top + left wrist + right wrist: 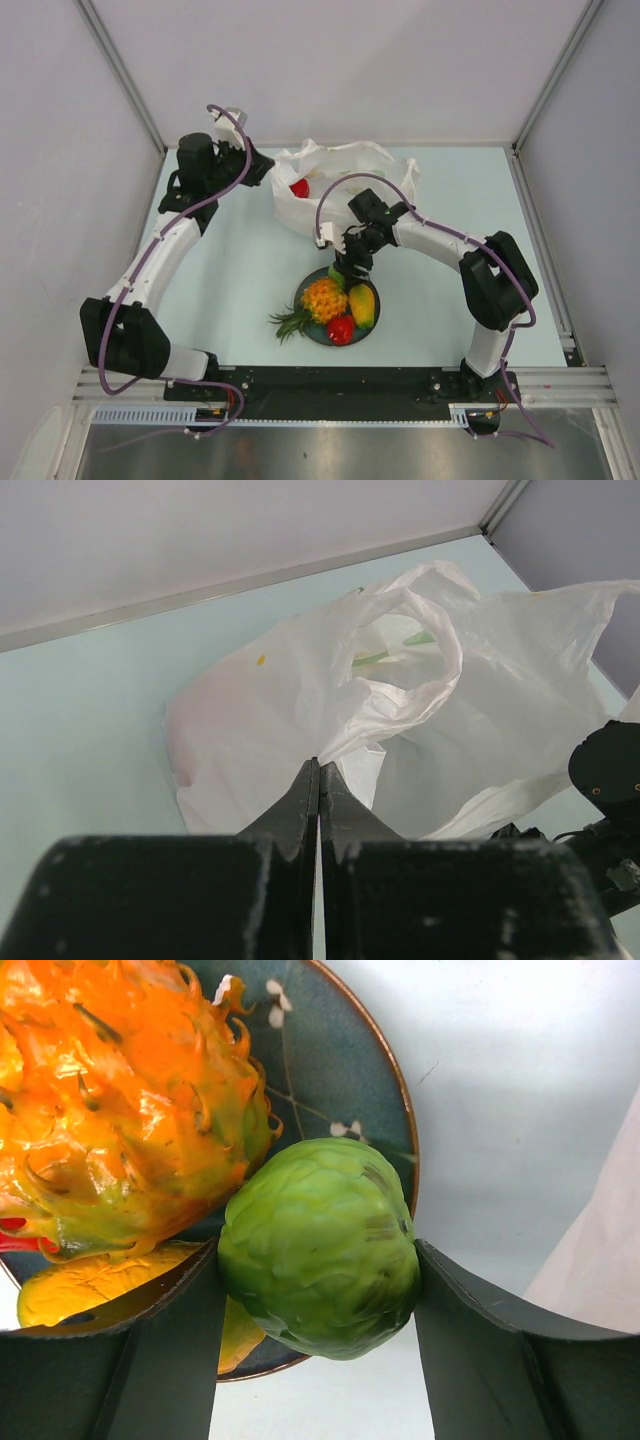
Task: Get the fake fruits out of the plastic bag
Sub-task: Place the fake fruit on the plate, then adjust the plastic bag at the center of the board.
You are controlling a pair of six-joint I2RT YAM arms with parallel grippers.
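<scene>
My right gripper is holding the small green round fruit over free space beside the pineapple. It should open, because the fruit would end up on the plate (312, 330).
The plastic bag (345, 190) lies crumpled at the back of the table, with a red fruit (299, 187) showing in its opening. My left gripper (265, 170) is shut on a fold of the bag (400, 710) at its left edge. My right gripper (346, 272) is shut on the small green round fruit (320, 1245) and holds it over the far rim of the dark plate (330, 1070). On the plate (312, 330) lie the pineapple (320, 298), the yellow mango (362, 305) and a red fruit (341, 328).
Grey walls enclose the table on the left, back and right. The right arm's elbow (495, 280) stands to the right of the plate. The pineapple's green crown (290, 322) sticks out over the plate's left rim.
</scene>
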